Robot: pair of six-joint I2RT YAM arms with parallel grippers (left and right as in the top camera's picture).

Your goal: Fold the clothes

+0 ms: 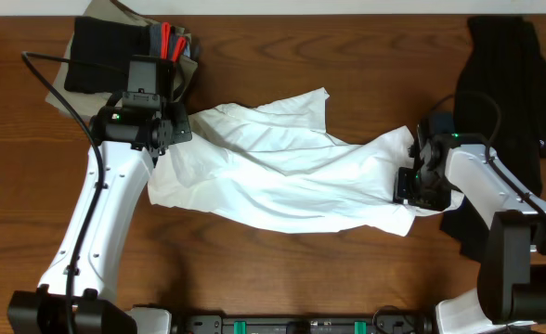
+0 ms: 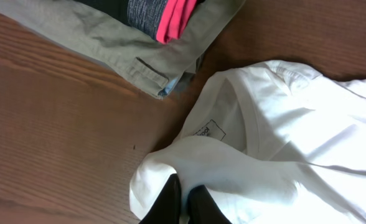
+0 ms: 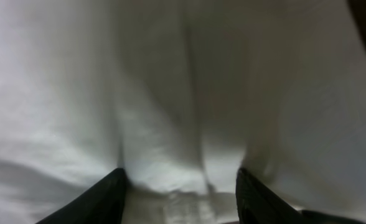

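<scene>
My right gripper grabs the white T-shirt point(image 1: 282, 167) at the end point(image 1: 404, 191) opposite the collar next, to spread the T-shirt for folding.
The clothes here are chiefly a white T-shirt point(image 1: 282, 167), lying crumpled across the middle of the wooden table. My left gripper point(image 1: 175, 130) is at its upper left end, shut on a fold of the white fabric close to the collar. In the left wrist view the two dark fingertips point(image 2: 184, 190) pinch the T-shirt point(image 2: 295, 124), with the neck label showing just beyond them. My right gripper point(image 1: 408, 181) is at the shirt's right end. In the right wrist view its fingers point(image 3: 102, 199) stand partly open, with the T-shirt point(image 3: 170, 93) lying between them.
A stack of folded garments point(image 1: 134, 51), khaki, black and red, sits at the back left; its khaki edge point(image 2: 127, 37) lies close to the shirt's collar. A black garment point(image 1: 510, 83) lies at the right edge, beside the right arm.
</scene>
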